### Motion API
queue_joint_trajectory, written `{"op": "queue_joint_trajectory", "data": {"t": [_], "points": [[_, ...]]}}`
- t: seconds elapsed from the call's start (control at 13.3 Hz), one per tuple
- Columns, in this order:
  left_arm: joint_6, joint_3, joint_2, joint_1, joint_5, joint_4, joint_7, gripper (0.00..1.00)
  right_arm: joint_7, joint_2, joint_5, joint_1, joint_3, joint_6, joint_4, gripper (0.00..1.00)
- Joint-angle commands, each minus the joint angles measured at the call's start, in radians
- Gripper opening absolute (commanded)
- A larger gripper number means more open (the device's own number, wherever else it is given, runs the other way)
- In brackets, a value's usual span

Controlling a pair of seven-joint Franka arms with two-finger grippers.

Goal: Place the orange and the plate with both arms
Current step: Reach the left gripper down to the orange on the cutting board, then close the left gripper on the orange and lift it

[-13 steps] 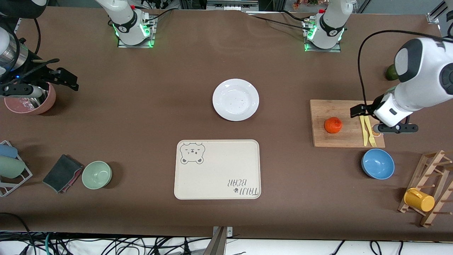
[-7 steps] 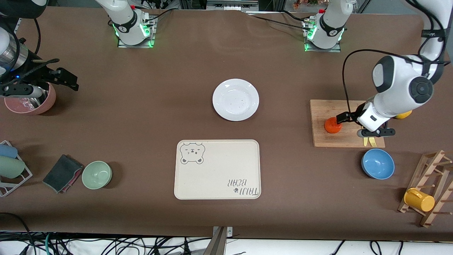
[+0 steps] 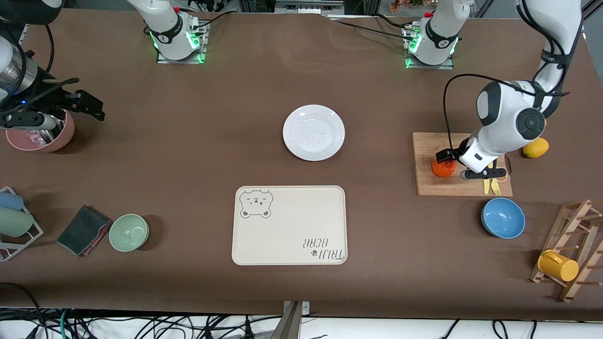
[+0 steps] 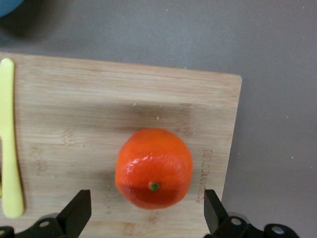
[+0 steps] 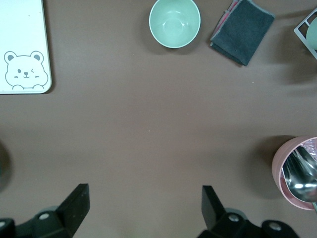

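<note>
My left gripper needs to go down to the orange before it closes on it, because my left gripper's fingers are above the orange (image 3: 441,169) (image 4: 154,168).
The orange (image 3: 441,169) (image 4: 154,168) rests on a wooden cutting board (image 3: 426,186) (image 4: 74,99) toward the left arm's end of the table. My left gripper (image 3: 454,165) (image 4: 147,204) hovers just over it, open, one finger on each side of the fruit and not touching it. The white plate (image 3: 313,132) lies bare at the table's middle, farther from the front camera than the cream bear tray (image 3: 289,225). At the right arm's end, my right gripper (image 3: 70,106) (image 5: 143,203) waits open over bare table beside a pink bowl (image 3: 40,136) (image 5: 297,168), holding nothing.
A yellow knife and fork (image 3: 490,186) lie on the board. A lemon (image 3: 535,148), a blue bowl (image 3: 503,217) and a wooden rack with a yellow mug (image 3: 558,265) stand nearby. A green bowl (image 3: 129,232) and dark cloth (image 3: 84,230) sit near the right arm's end.
The left arm has come down over the orange. The right arm has not moved.
</note>
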Motion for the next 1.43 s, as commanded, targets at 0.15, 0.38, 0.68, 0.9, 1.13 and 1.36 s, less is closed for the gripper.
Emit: {"op": "queue_joint_trajectory", "data": {"t": [0.15, 0.38, 0.68, 0.9, 1.13, 1.36], "points": [[0.103, 0.007, 0.068, -0.024, -0.011, 0.0, -0.004, 1.0, -0.008, 0.005, 0.002, -0.011, 0.01, -0.018, 0.021, 1.0], [0.106, 0.008, 0.084, -0.024, -0.009, 0.0, -0.003, 0.98, -0.008, 0.005, 0.002, -0.011, 0.01, -0.018, 0.021, 1.0], [0.097, 0.009, 0.073, -0.024, -0.006, -0.001, -0.003, 0.0, -0.008, 0.005, 0.002, -0.011, 0.01, -0.016, 0.021, 1.0], [0.052, 0.007, 0.009, -0.027, -0.011, 0.003, -0.004, 0.0, -0.008, 0.005, 0.002, -0.011, 0.01, -0.018, 0.021, 1.0], [0.012, -0.002, -0.041, -0.1, -0.022, 0.017, -0.053, 0.0, -0.008, 0.005, 0.002, -0.011, 0.01, -0.018, 0.021, 1.0], [0.011, -0.072, -0.033, -0.166, -0.058, 0.061, -0.2, 0.0, -0.008, 0.005, 0.002, -0.011, 0.01, -0.018, 0.021, 1.0]]}}
